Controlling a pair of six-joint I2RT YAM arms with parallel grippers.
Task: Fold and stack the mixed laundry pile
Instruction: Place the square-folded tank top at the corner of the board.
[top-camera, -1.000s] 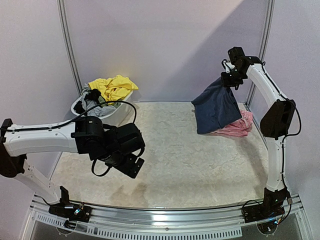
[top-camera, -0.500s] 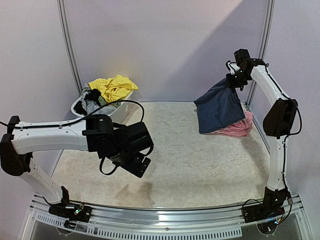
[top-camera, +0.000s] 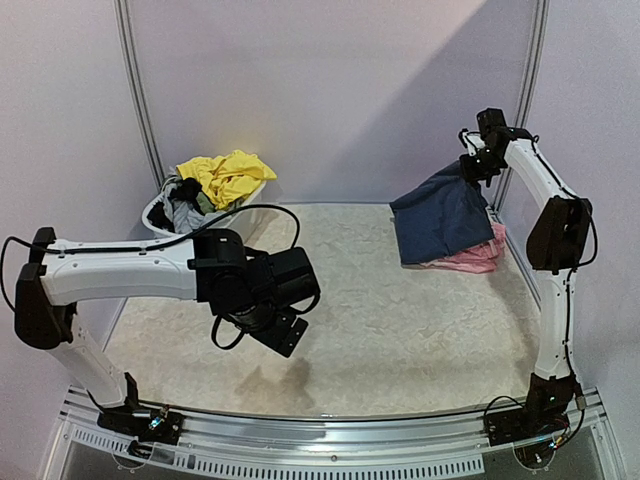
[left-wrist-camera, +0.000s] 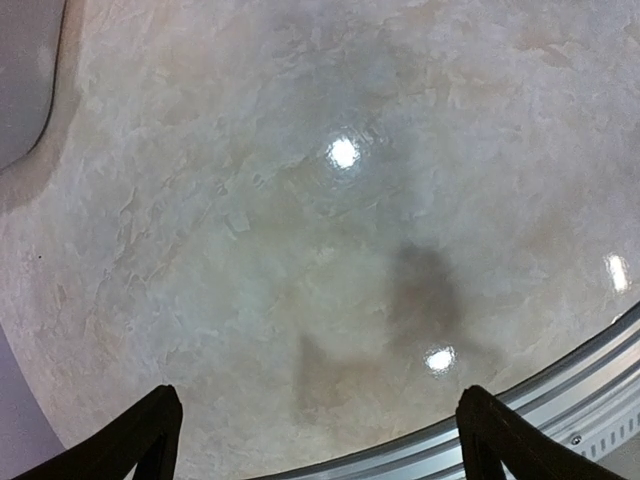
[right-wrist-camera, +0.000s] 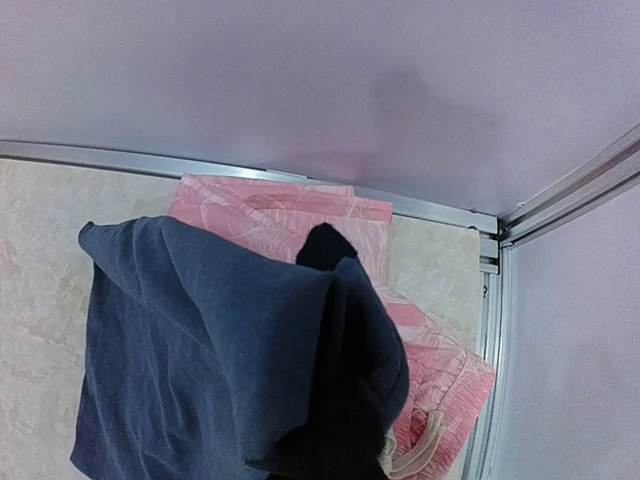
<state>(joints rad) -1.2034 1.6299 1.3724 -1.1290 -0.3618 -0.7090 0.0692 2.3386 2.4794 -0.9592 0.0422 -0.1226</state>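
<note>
I should keep my right gripper closed on the navy garment, and lower it about 6 cm and move it about 5 cm to the right before letting go. The garment's navy corner is high above the pink piece (top-camera: 474, 256), so that corner would drop and could land folded over if I opened now.
My right gripper (top-camera: 477, 166) is raised at the far right, shut on a corner of the navy garment (top-camera: 441, 216). The garment hangs down and drapes over the folded pale pink patterned piece (top-camera: 474, 256) on the table. In the right wrist view the navy garment (right-wrist-camera: 200, 350) wraps my right gripper (right-wrist-camera: 336, 268), a black bit of the garment pokes out, and the pink piece (right-wrist-camera: 290, 208) lies beneath. Yellow (top-camera: 231, 173) and grey (top-camera: 187, 213) pieces are heaped at the far left. My left gripper (top-camera: 283, 331) hovers over bare table, open and empty (left-wrist-camera: 315, 440).
A white tub (top-camera: 160, 215) at the far left corner holds the yellow and grey pieces. A metal rail (left-wrist-camera: 560, 400) runs along the table's near edge. Walls and a corner post (right-wrist-camera: 560, 190) close in behind the pink piece.
My left arm has swung rightward over the table, still open. My right arm has carried the navy garment further right and down, over the pink piece.
</note>
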